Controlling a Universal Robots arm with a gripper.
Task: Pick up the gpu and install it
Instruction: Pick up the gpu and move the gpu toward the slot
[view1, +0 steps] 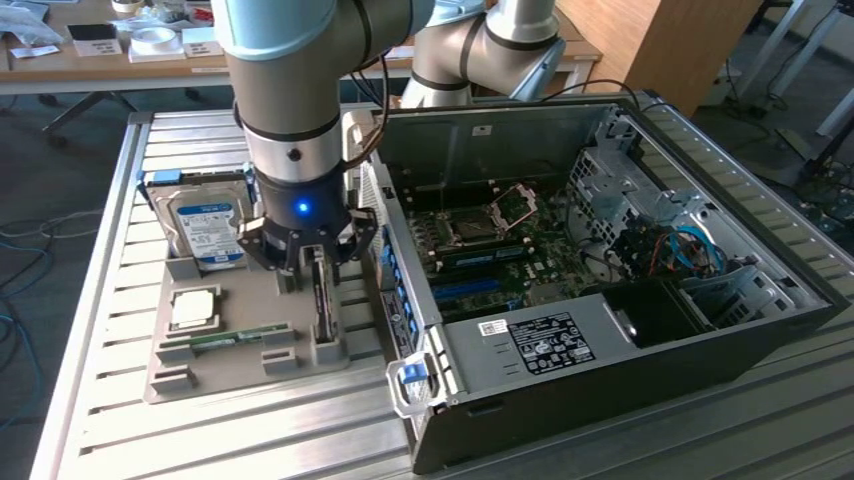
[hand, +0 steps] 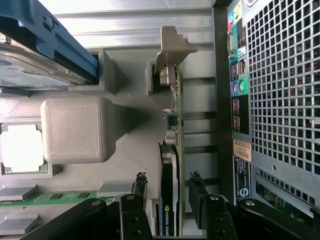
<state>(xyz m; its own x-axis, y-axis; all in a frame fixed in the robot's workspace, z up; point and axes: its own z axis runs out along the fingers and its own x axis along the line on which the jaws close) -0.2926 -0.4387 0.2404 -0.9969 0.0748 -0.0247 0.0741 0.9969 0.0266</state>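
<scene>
The silvery bracket (hand: 170, 47) spreads outward at one end, so I should next have my gripper take the GPU by the flat sides of its black shroud (hand: 170, 197).
The gpu (view1: 324, 300) stands on its long edge in a slot of the grey holder tray (view1: 247, 300), beside the open computer case (view1: 601, 280). It is a thin dark card with a silvery bracket at its far end. My gripper (view1: 318, 262) hangs straight down over it. In the wrist view the gpu (hand: 172, 150) runs between my two black fingers (hand: 140, 186), with a small gap on each side. The gripper (hand: 168, 182) is open and straddles the card without clamping it.
The tray also holds a silver hard drive (view1: 207, 225) with a blue-white label, a square processor (view1: 196, 307) and a green memory stick (view1: 238, 337). The case lies on its side, motherboard (view1: 494, 260) exposed. Its perforated back panel (hand: 280, 100) sits close beside the card.
</scene>
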